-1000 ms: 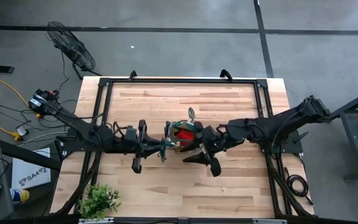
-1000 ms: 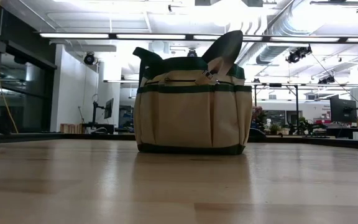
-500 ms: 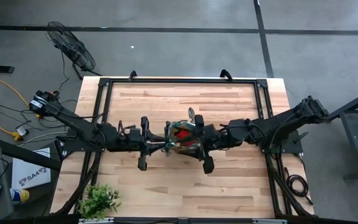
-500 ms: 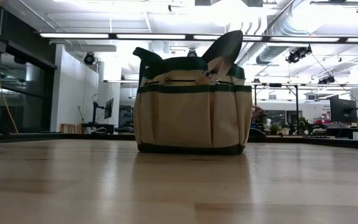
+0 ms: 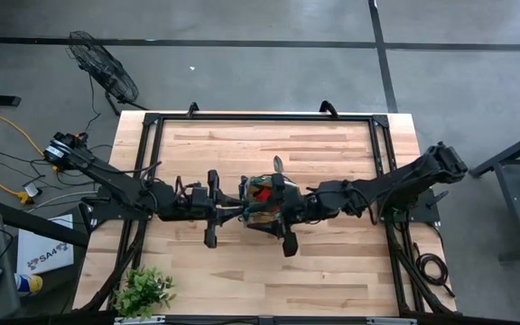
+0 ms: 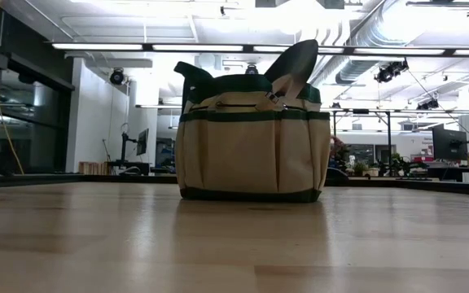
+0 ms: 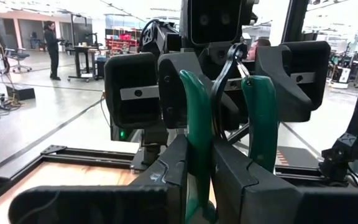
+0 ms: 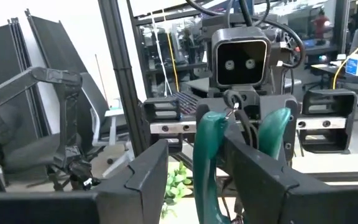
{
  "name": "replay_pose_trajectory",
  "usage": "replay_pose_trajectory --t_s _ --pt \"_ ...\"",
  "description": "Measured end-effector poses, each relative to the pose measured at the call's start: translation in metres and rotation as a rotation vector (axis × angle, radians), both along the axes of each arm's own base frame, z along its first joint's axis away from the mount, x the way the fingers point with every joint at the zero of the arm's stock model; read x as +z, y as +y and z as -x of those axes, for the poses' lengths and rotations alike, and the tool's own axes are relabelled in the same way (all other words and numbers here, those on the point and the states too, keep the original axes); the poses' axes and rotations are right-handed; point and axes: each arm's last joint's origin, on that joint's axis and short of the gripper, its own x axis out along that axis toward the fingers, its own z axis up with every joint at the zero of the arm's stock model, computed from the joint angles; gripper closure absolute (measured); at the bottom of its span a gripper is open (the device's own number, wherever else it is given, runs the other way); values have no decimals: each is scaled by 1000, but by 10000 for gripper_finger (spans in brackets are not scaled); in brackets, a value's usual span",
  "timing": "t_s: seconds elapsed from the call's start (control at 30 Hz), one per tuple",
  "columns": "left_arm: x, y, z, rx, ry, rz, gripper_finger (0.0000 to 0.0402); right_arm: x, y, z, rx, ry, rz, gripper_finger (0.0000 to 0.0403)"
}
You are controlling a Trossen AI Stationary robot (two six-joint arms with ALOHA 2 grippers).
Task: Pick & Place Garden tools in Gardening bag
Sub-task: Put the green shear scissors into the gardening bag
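My right gripper grabs a green handle [image 8: 209, 162] of the pruning shears next, to place them in the gardening bag.
The beige gardening bag [image 5: 262, 203] [image 6: 252, 138] stands mid-table. A red bundle [image 5: 260, 191] lies inside it, and the trowel's blade [image 6: 295, 61] sticks up out of its far side. My left gripper [image 5: 222, 208] is at the bag's left rim, shut on green-handled pruning shears [image 5: 242, 210]. My right gripper [image 5: 283, 217] faces it over the bag, open, with its fingers on either side of the shears' other handle [image 8: 207, 155]. I cannot tell whether they touch it. Neither gripper shows in the low view. My left gripper pinches one green handle of the shears [image 7: 197, 149] between its two fingers [image 7: 235, 180]. The fingers come level from the table's left and lie across the handle. The second handle [image 7: 260, 121] stands free beside the fingers. The shears are clear of the table, over the bag's left rim.
A leafy green plant [image 5: 143, 291] stands at the table's near left corner. A black frame [image 5: 260, 117] runs around the table's far and side edges. Bare wood lies near and far of the bag.
My right gripper has moved toward the table's left, across the bag, up to the shears held by my left gripper. My left gripper has moved a little toward the table's right with the shears. The bag has stayed in place.
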Motion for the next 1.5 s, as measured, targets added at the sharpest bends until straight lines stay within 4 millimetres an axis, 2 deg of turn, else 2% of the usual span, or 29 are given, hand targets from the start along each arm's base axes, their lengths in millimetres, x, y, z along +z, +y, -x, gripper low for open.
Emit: replay_pose_trajectory --t_s 0.47,1.07,1.5 --pt "-8 -4 -9 5 9 0 362 -8 2 -11 -2 -40 -10 245" --pt "-8 -5 -9 -5 10 0 363 -9 2 -12 -5 -34 -27 352" --pt "-9 -5 -9 -24 10 22 363 -9 2 -11 15 -29 -55 362"
